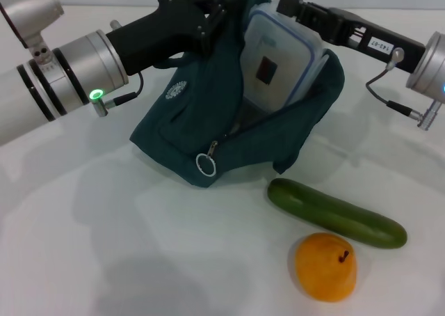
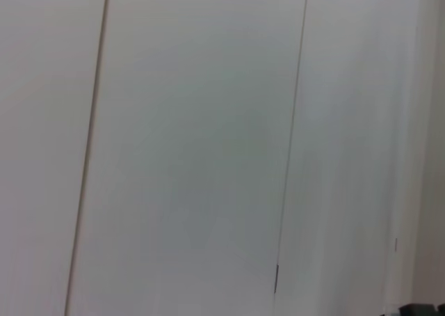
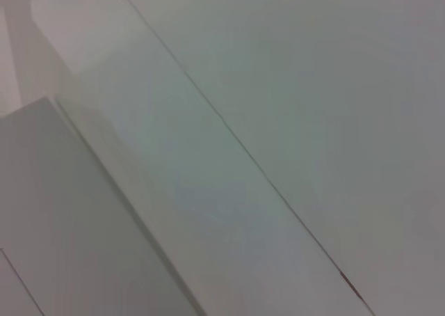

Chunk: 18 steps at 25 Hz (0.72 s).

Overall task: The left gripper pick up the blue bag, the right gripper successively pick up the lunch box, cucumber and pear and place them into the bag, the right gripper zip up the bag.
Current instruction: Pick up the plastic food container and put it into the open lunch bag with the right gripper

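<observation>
The lunch box's lower edge [image 1: 268, 107] is inside the bag's opening [image 1: 246, 122], so my right gripper is ready to let go and will open.
The blue bag [image 1: 184, 124] is held up off the white table by its top edge, mouth open toward the right. My left gripper [image 1: 214, 18] is shut on that upper fabric, coming in from the left. The clear lunch box [image 1: 278, 58], with its blue-rimmed lid and sticker facing me, stands tilted and half inside the bag's opening. My right gripper [image 1: 292, 8] grips the box's upper corner from the right. In front of the bag, the cucumber [image 1: 335, 212] lies on the table with the pear [image 1: 325, 267] just in front of it. Neither wrist view shows any of these.
The zipper's metal ring pull [image 1: 205, 164] hangs at the bag's front lower corner. Cables loop from both wrists. The white table [image 1: 104, 246] stretches out in front on the left. Both wrist views show only pale panels with thin seams.
</observation>
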Tool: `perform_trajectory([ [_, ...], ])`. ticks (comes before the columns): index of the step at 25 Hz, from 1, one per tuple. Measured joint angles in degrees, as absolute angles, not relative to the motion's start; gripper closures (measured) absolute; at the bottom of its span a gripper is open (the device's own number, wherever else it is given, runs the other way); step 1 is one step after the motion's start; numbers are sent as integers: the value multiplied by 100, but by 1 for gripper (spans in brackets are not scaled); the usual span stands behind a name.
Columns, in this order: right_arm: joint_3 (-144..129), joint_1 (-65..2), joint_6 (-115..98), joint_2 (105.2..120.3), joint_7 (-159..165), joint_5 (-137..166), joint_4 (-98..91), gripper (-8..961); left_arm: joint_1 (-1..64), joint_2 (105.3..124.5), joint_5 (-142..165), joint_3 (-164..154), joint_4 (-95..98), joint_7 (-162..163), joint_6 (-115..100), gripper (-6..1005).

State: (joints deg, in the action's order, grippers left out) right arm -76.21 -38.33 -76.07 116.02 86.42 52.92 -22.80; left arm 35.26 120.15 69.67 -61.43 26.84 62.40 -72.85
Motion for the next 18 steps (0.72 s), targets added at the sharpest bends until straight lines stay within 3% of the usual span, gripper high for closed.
perform_trajectory([
  [7, -7616, -3772, -7825, 11600, 8464, 5270, -2323, 802, 3526, 12015, 6967, -6143, 2680, 6179, -7194, 957],
  [18, -7253, -2990, -8334, 11530, 8210, 5015, -2802, 393, 3524, 12014, 6970, -6143, 2664, 6161, -7180, 957],
])
